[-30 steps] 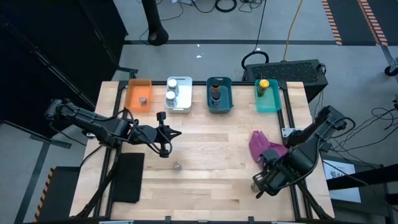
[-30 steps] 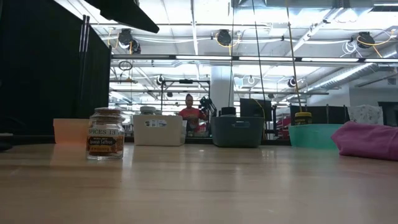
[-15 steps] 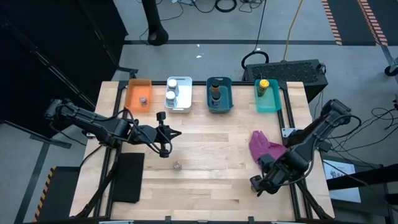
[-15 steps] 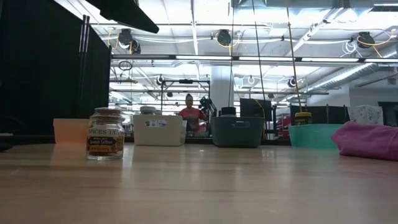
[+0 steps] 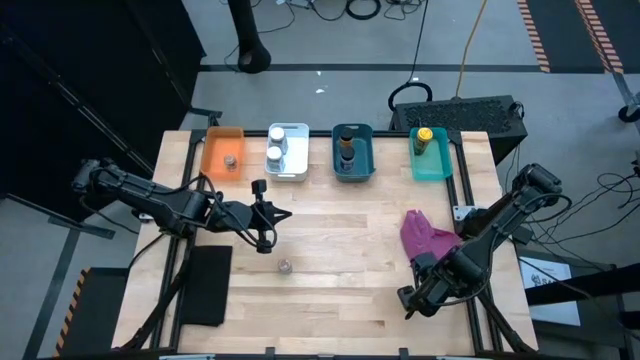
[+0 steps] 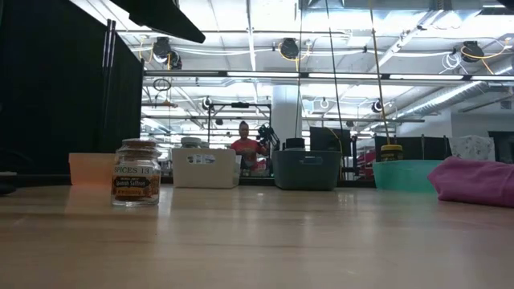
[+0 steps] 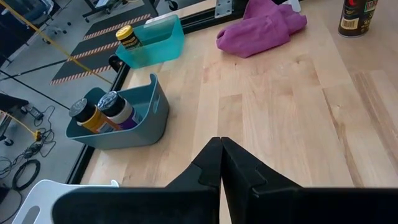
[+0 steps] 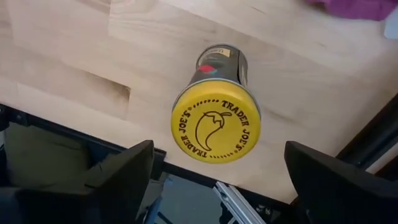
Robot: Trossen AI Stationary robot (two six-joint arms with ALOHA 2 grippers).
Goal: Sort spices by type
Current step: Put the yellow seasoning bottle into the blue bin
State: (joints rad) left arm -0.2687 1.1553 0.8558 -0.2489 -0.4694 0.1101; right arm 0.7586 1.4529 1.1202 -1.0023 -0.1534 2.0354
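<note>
The jar has to be sorted beside its match in the teal bin, so my right gripper should next grab this spice jar's yellow lid [image 8: 215, 129].
A spice jar with a yellow lid [image 8: 215, 129] stands upright on the table near its near right edge. My right gripper [image 8: 217, 152] hovers over it, open, with one finger on either side and apart from it. In the high view my right gripper [image 5: 411, 298] hides this jar. A second jar with a brown lid [image 5: 285, 266] stands alone on the table; it also shows in the low view [image 6: 136, 172]. My left gripper [image 5: 263, 227] is shut and empty above the table, a little to the far left of that jar; its fingers meet in the left wrist view [image 7: 221, 148].
Along the far edge stand an orange bin [image 5: 214, 160], a white bin [image 5: 289, 172], a blue bin [image 5: 352, 172] and a teal bin [image 5: 434, 170], each with one or two jars. A magenta cloth [image 5: 423, 235] lies just beyond my right gripper. A black mat [image 5: 204, 284] lies at the near left.
My right gripper has come down toward the table and opened wider. The jars have not moved.
</note>
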